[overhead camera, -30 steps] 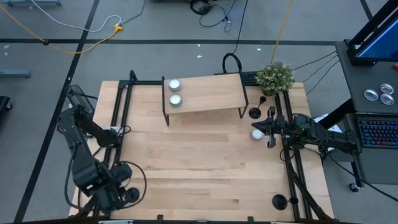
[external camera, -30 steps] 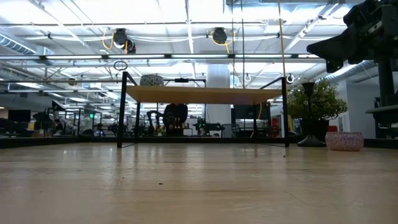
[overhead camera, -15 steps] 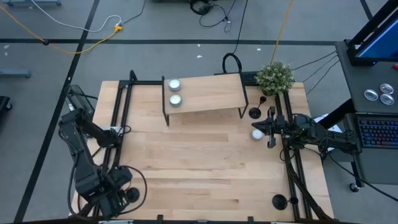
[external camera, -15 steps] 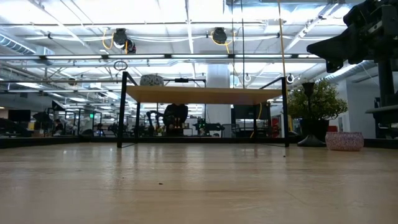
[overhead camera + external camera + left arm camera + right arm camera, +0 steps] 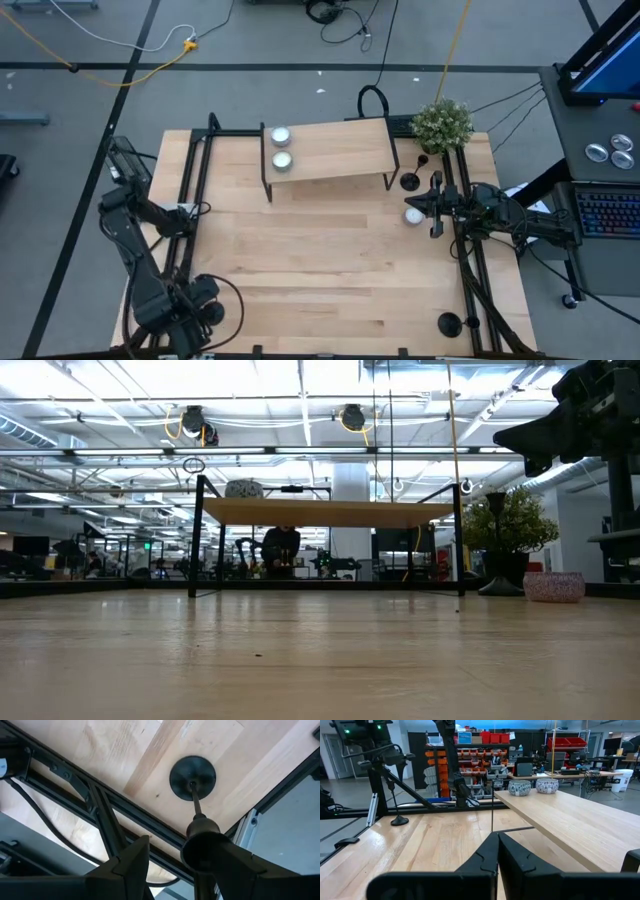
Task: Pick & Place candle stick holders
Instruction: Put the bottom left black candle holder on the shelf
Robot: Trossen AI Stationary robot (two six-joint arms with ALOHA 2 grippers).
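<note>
The robot's left gripper needs to grab the candle stick holder by its cup-shaped top (image 5: 202, 832), so that its stem and base stay free for placing it.
A matte-black candle stick holder (image 5: 193, 775) stands on its round base at the table's near left corner, and its stem rises to a cup-shaped top (image 5: 201, 834). My left gripper (image 5: 192, 302) is above it and open. One finger (image 5: 131, 866) stands clear of the top and the other (image 5: 239, 865) is right against it. A second holder (image 5: 410, 182) stands at the far right and a third (image 5: 449, 323) at the near right. My right gripper (image 5: 433, 205) is shut and empty above the right side, beside a tealight (image 5: 413, 214). My left gripper comes at the holder's cup-shaped top (image 5: 201, 834) from above, pointing down, with the top between its open fingers. I cannot tell whether the finger next to the top touches it. The holder's base is on the table.
A low wooden shelf (image 5: 330, 150) on black legs stands at the far middle with two tealights (image 5: 281, 146) on its left end. A small plant (image 5: 442, 123) is at the far right. Black frame rails (image 5: 192, 200) run along both table sides.
My left arm has gone toward the table's near edge and come over the holder at the near left corner.
</note>
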